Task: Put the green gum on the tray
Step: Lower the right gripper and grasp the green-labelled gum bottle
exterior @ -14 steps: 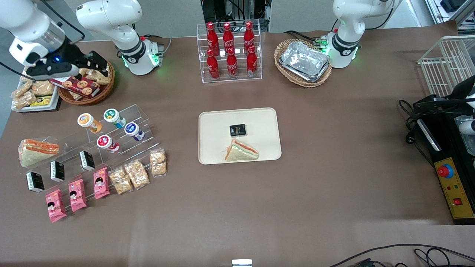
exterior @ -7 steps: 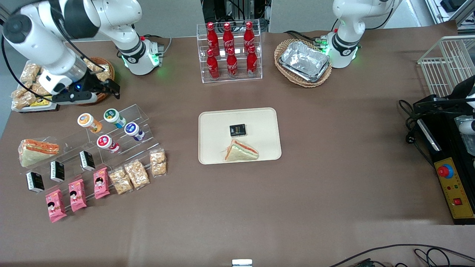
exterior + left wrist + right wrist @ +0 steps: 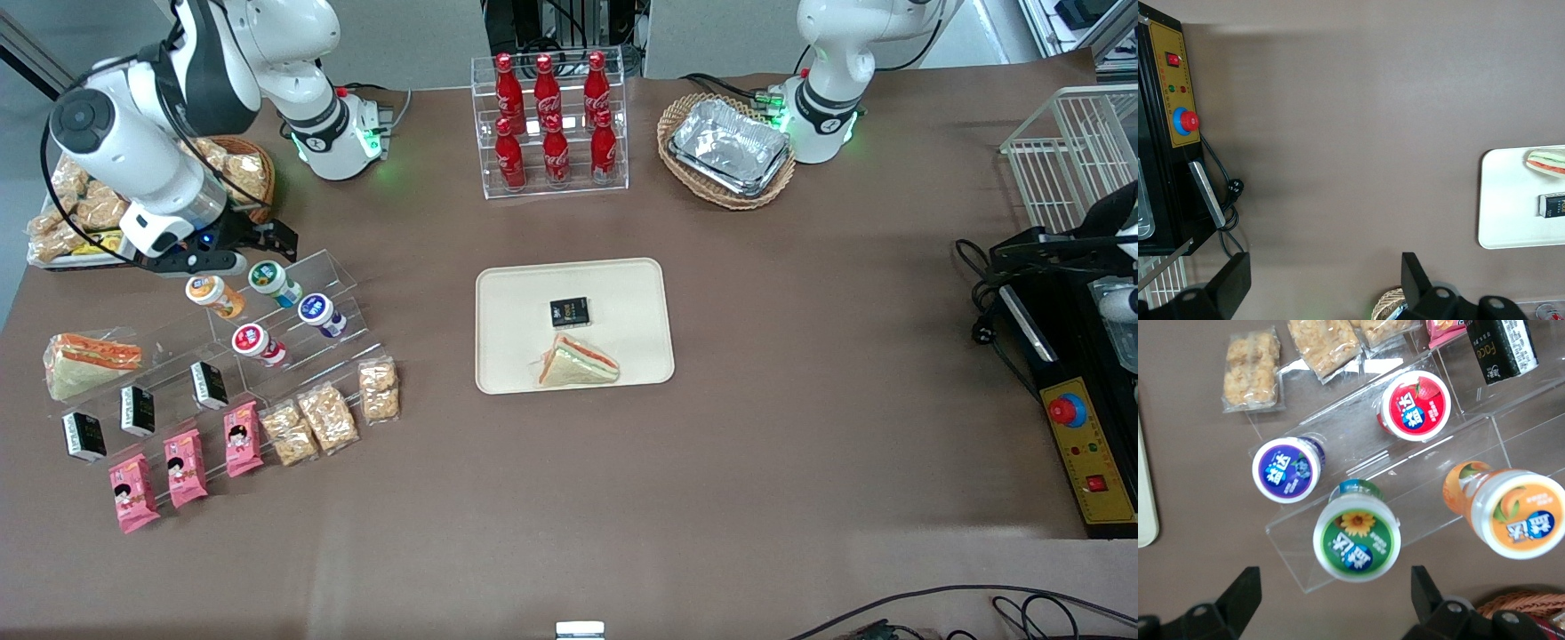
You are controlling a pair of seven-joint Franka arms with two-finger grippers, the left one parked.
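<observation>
My right gripper grabs the gum by its white lid (image 3: pixel 267 273) next, to place the green gum on the tray (image 3: pixel 573 416).
The green gum (image 3: pixel 267 277) stands on the upper step of a clear acrylic rack (image 3: pixel 342 276); its white lid with a round green label (image 3: pixel 1357 538) faces my wrist camera. My right gripper (image 3: pixel 240 252) hovers just above that step, slightly farther from the front camera than the bottle. It is open, and its fingers (image 3: pixel 1243 588) are spread wider than the lid with nothing between them (image 3: pixel 1335 603). The cream tray (image 3: pixel 507 284) lies mid-table, toward the parked arm's end from the rack, and holds a sandwich (image 3: pixel 576 364) and a small black box (image 3: pixel 569 312).
Orange (image 3: pixel 212 293), blue (image 3: pixel 318 313) and red (image 3: pixel 256 342) gum bottles share the rack. Snack packs (image 3: pixel 327 416) and black cartons (image 3: pixel 209 384) lie nearer the front camera. A wicker snack basket (image 3: pixel 253 191), cola bottles (image 3: pixel 551 124) and foil trays (image 3: pixel 731 147) stand farther back.
My gripper has moved from over the snack basket toward the front camera and down, and now sits over the gum rack. Nothing on the table has moved.
</observation>
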